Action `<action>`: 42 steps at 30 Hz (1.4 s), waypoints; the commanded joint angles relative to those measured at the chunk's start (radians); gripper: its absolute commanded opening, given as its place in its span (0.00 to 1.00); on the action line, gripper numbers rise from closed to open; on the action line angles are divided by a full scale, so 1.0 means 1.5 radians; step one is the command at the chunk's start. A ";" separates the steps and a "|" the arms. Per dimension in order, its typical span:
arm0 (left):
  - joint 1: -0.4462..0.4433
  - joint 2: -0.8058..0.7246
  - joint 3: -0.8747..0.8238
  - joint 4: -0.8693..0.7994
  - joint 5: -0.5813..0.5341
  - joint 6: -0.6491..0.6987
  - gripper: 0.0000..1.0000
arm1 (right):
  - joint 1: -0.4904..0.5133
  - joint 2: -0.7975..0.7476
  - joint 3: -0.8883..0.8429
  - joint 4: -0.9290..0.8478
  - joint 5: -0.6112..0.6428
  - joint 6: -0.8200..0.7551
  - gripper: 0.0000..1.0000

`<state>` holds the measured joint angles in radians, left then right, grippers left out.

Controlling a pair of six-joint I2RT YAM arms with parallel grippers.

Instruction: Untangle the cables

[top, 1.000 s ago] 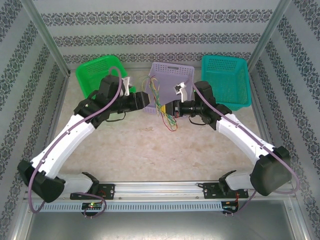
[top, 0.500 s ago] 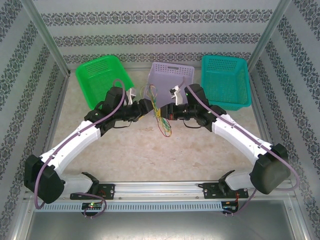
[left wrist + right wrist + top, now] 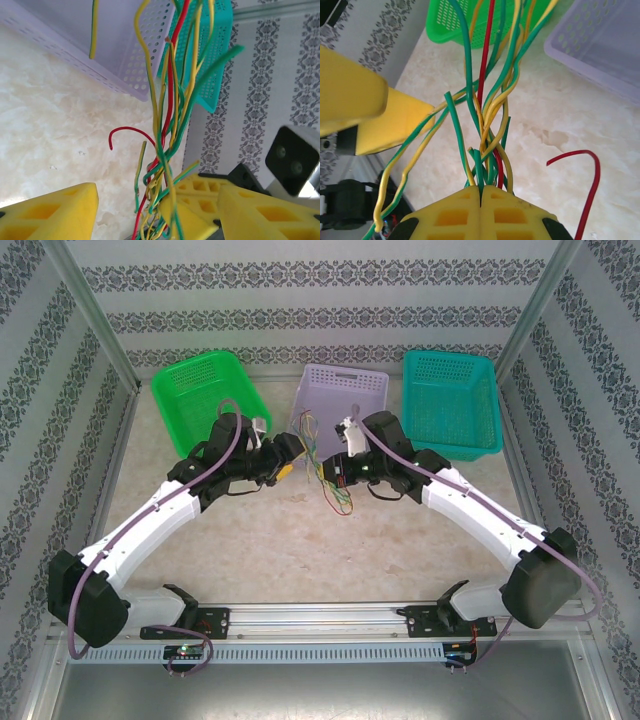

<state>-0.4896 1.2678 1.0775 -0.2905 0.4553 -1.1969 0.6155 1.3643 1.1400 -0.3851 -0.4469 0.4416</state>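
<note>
My left gripper grabs the cable's loose part next, to untangle the green and yellow cable. That part of the cable lies beyond my right gripper's pinch.
The cables (image 3: pixel 336 486) are a tangled bunch of thin green, yellow and red wires, hanging above the table in front of the purple basket. My right gripper (image 3: pixel 334 468) is shut on the bunch; in its wrist view the fingertips (image 3: pixel 481 192) pinch the cables (image 3: pixel 490 105) partway along. My left gripper (image 3: pixel 287 457) is open just left of the bunch. In the left wrist view the cables (image 3: pixel 167 125) run down between its spread yellow fingers (image 3: pixel 55 212), untouched by them. One red wire end (image 3: pixel 125 131) curls free.
Three baskets stand at the back: green (image 3: pixel 200 385), purple (image 3: pixel 350 390) and teal (image 3: pixel 450 395). Patterned walls and metal posts close in the sides. Bare marble table lies in front of the grippers.
The right gripper lowered the bunch a little, still in front of the purple basket. The left gripper swung in beside it and its jaws spread wider.
</note>
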 commanded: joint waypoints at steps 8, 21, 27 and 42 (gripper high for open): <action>-0.013 0.034 0.047 -0.049 0.016 -0.080 0.44 | 0.040 0.013 0.053 -0.034 0.061 -0.088 0.00; 0.011 0.085 0.138 -0.228 0.034 0.064 0.00 | 0.040 -0.016 0.044 -0.097 0.107 -0.195 0.00; 0.074 0.087 0.179 -0.380 0.011 0.201 0.00 | 0.028 -0.047 0.017 -0.126 0.152 -0.294 0.00; 0.175 0.104 0.207 -0.416 0.137 0.309 0.00 | 0.031 -0.052 0.010 -0.173 0.193 -0.397 0.00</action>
<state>-0.2596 1.4063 1.3369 -0.8173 0.6743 -0.8246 0.6636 1.3113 1.1610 -0.5755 -0.2142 -0.0917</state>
